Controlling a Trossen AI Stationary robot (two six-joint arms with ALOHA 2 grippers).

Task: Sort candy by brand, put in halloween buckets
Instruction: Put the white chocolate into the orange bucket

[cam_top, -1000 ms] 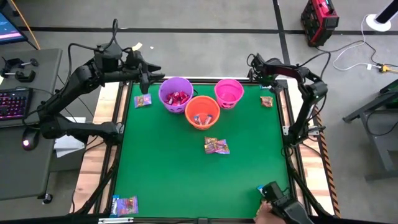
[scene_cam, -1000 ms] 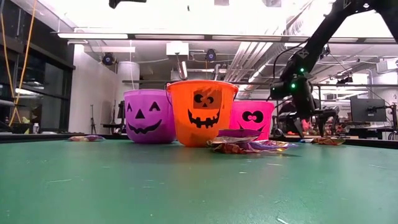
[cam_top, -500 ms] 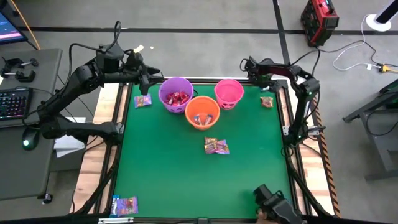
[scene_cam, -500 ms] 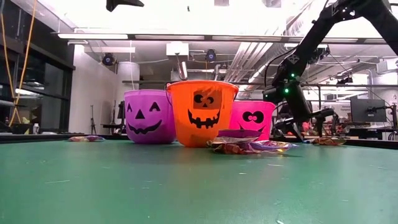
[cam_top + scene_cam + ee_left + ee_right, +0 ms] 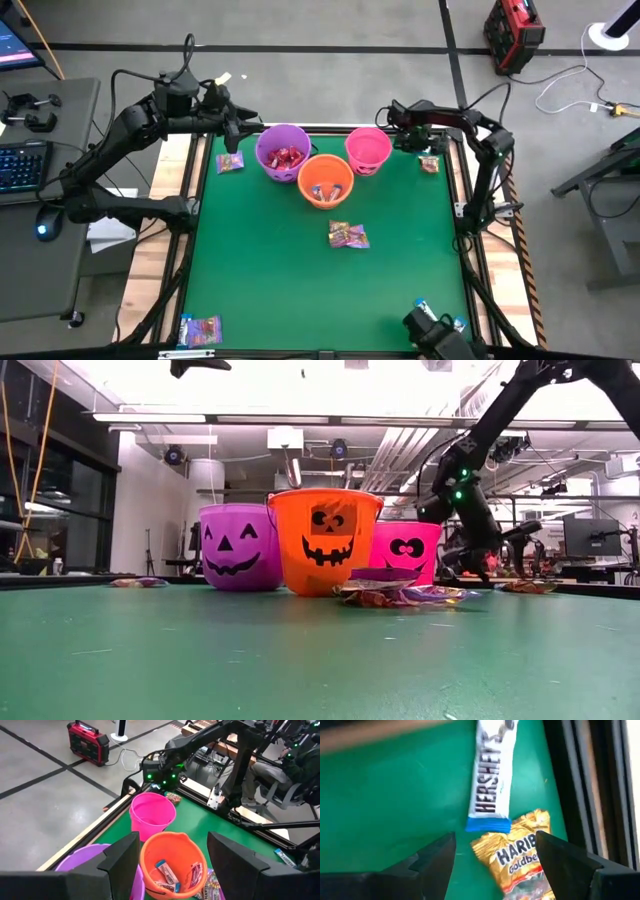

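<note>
The robot's right gripper next needs to grab the white-and-blue bar by the end where its name begins. Then the bar can be sorted into the orange bucket (image 5: 325, 181).
Three buckets stand at the far side of the table: purple (image 5: 270, 165) with red sweets, orange (image 5: 305, 185) with blue-and-white and red ones, and pink (image 5: 368, 148). My right gripper (image 5: 425, 143) hangs open above a white-and-blue bar (image 5: 490, 775) and a gold packet (image 5: 520, 852) lying flat by the table's right edge (image 5: 429, 162); its fingers stand apart over them. My left gripper (image 5: 240, 128) waits open beside the purple bucket, looking over the buckets (image 5: 172, 842). More sweets lie mid-table (image 5: 348, 235), left of the purple bucket (image 5: 229, 162) and at the near left corner (image 5: 200, 330).
The table's black frame (image 5: 580, 780) runs close beside the two sweets under my right gripper. A dark object (image 5: 435, 338) sits at the near right edge with blue-and-white sweets (image 5: 455, 323) next to it. Green surface lies bare between the middle pile and the near edge.
My right arm's wrist has swung toward the table's left over the far right corner, its gripper staying above the sweets there. The dark object at the near right edge has shifted left.
</note>
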